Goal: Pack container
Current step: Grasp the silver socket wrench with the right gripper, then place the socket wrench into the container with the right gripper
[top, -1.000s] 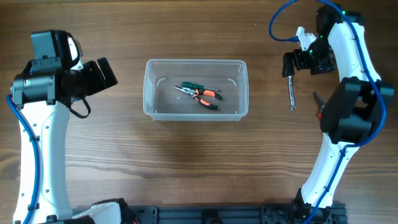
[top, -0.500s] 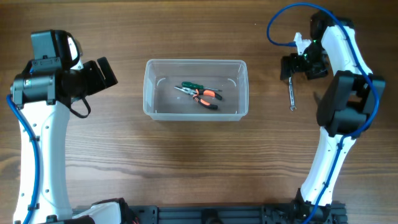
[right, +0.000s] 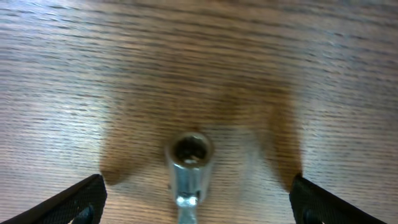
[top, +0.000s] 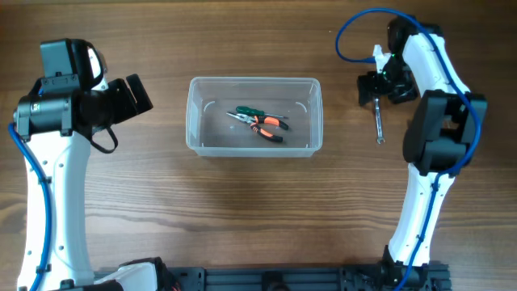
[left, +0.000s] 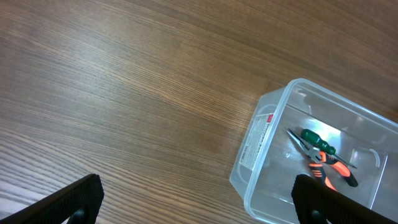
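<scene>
The fingers of my right gripper straddle the neck behind the socket head, close to the table, so it is now time to close on the socket wrench (top: 378,123).
The clear plastic container (top: 254,115) stands mid-table, holding orange-handled pliers (top: 266,126) and a green-handled screwdriver (top: 249,111); it also shows at the right of the left wrist view (left: 261,140). A silver socket wrench (top: 378,123) lies on the table to the container's right. My right gripper (top: 373,87) is open and hovers over the wrench's top end; in the right wrist view the wrench's socket head (right: 189,152) sits between the spread fingers (right: 194,208), apart from both. My left gripper (top: 136,95) is open and empty, left of the container (left: 196,202).
Bare wooden tabletop (top: 242,202) surrounds the container. A white label (left: 259,132) is on the container's left wall. The right arm's body (top: 440,133) stands just right of the wrench.
My right gripper has moved left and slightly down the table, coming over the wrench's top end. The left arm and the container have not moved.
</scene>
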